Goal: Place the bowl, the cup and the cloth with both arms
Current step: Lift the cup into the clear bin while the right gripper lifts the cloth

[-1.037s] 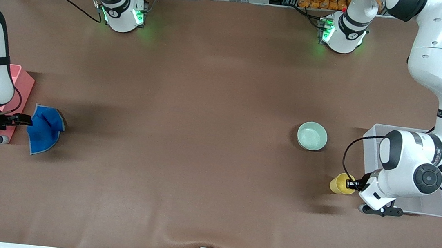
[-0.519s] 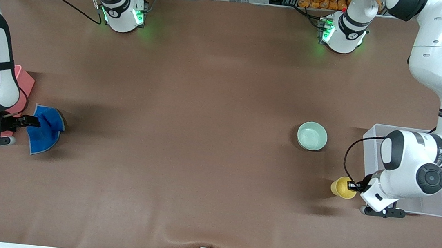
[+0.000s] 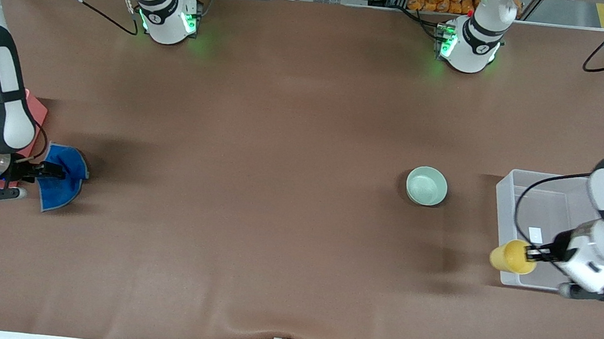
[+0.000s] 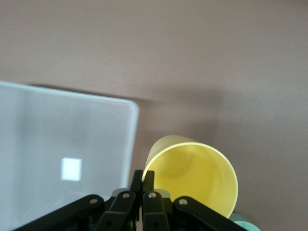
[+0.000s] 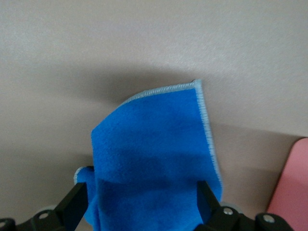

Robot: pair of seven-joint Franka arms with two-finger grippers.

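Observation:
The blue cloth should next be picked up by its folded middle (image 5: 147, 209) with my right gripper. Then the cloth should go in the pink bin (image 5: 294, 185).
The yellow cup (image 3: 511, 257) hangs tilted in my left gripper (image 3: 533, 253), which is shut on its rim, over the clear plastic bin's (image 3: 551, 201) edge nearest the bowl. In the left wrist view the cup (image 4: 192, 173) is pinched by the gripper (image 4: 143, 180) beside the bin's corner (image 4: 72, 134). The mint-green bowl (image 3: 426, 186) sits on the table beside the bin, toward the right arm's end. My right gripper (image 3: 55, 171) is open and low over the blue cloth (image 3: 62, 181). In the right wrist view its fingers (image 5: 77, 202) straddle the cloth (image 5: 154, 149).
A pink bin (image 3: 33, 107) lies beside the cloth at the right arm's end, mostly hidden by the arm; its corner shows in the right wrist view (image 5: 293, 187). The brown table mat has a raised wrinkle at its edge nearest the camera.
My left gripper has lifted the cup and carried it toward the clear bin. My right gripper has moved farther over the cloth, fingers still apart.

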